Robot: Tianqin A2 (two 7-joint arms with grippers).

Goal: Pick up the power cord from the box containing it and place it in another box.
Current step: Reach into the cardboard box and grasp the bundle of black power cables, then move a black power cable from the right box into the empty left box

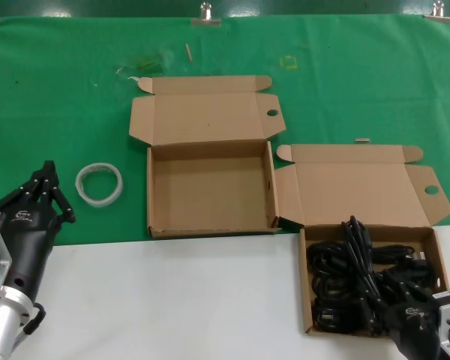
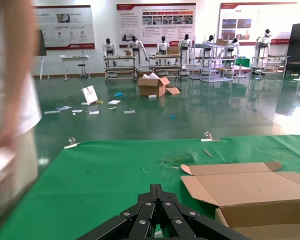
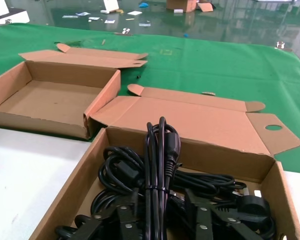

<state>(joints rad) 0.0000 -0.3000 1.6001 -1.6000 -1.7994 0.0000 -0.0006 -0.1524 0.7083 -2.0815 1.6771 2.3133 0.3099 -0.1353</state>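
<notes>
Next, my right gripper needs to pick up the hank by its tied middle (image 3: 156,189), since both its ends are long loose loops and one sticks up over the side of the box containing it.
The power cord (image 3: 160,165), a black hank tied at its middle, lies on top of several other black cords in the box containing it (image 1: 306,285), at the front right, whose flapped lid is open. It shows in the head view (image 1: 358,255) with one end sticking up over the back wall. My right gripper (image 3: 162,202) is low over this box (image 3: 70,195), open, with one finger on each side of the hank and a gap to it. The other box (image 1: 210,187) stands open and empty at the centre. My left gripper (image 1: 49,171) is shut and empty at the far left.
A white tape ring (image 1: 100,182) lies on the green cloth (image 1: 345,82) between my left gripper and the empty box. Metal clips (image 1: 206,13) hold the cloth's far edge. The front of the table (image 1: 172,300) is white. Small scraps lie behind the empty box.
</notes>
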